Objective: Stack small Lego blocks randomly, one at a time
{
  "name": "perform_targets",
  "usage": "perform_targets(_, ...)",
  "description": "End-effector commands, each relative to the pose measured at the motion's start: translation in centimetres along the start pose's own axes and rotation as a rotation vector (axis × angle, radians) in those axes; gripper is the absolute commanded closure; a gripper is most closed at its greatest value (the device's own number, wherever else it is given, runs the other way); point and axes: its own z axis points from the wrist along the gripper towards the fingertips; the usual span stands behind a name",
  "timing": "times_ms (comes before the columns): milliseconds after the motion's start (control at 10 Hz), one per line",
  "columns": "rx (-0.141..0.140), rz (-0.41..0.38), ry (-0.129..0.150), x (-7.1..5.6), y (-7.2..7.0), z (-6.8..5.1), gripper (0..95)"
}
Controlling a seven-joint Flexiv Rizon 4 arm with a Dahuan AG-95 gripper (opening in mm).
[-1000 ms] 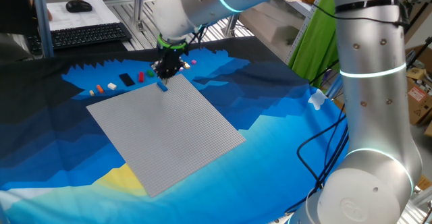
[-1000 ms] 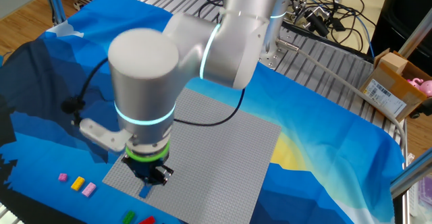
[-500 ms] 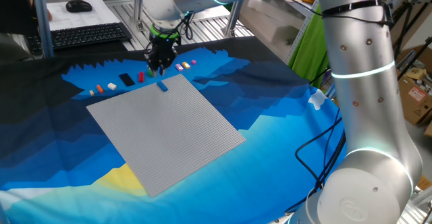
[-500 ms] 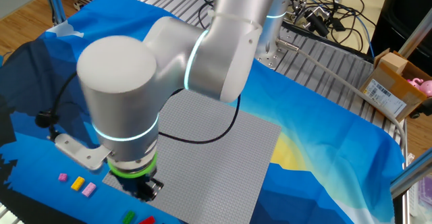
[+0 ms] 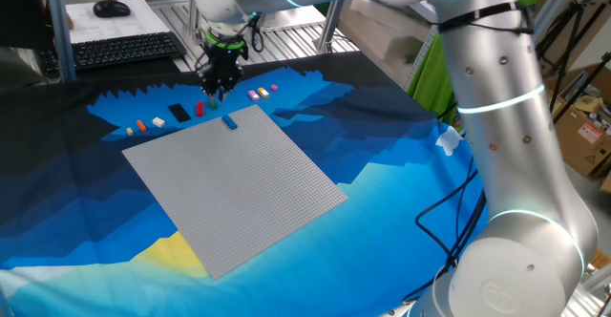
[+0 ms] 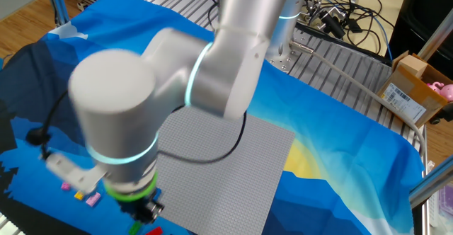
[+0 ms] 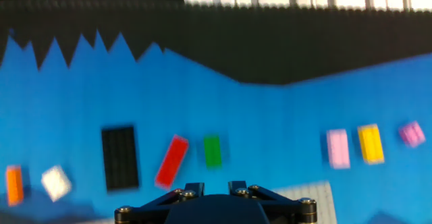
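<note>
The gripper grabs the small green block by its long sides next, to stack the block on the Lego build (image 5: 229,121).
Small Lego blocks lie in a row on the blue cloth beyond the grey baseplate (image 5: 239,183). The hand view shows an orange block (image 7: 13,185), a white one (image 7: 55,182), a red one (image 7: 171,160), a green one (image 7: 212,151), a pink one (image 7: 337,148), a yellow one (image 7: 370,143) and another pink one (image 7: 411,133). A blue block (image 5: 230,121) sits alone on the baseplate near its far corner. My gripper (image 5: 215,88) hovers over the cloth above the red and green blocks; it also shows in the hand view (image 7: 214,187). Its jaws stand apart and hold nothing.
A flat black piece (image 7: 119,158) lies left of the red block. A keyboard (image 5: 124,50) and mouse (image 5: 112,9) sit on the desk behind the cloth. The arm's bulk hangs over the block row in the other fixed view (image 6: 145,210).
My gripper has left the blue block on the baseplate's far corner, lifted, and moved out past the plate's edge to above the row of loose blocks.
</note>
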Motion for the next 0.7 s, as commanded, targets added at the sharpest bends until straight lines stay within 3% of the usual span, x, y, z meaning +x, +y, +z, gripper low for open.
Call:
perform_targets(100,0.003,-0.002,-0.007,0.3,0.0,0.2,76.0)
perform_targets(700,0.0,-0.011,-0.019,0.2,0.0,1.3,76.0)
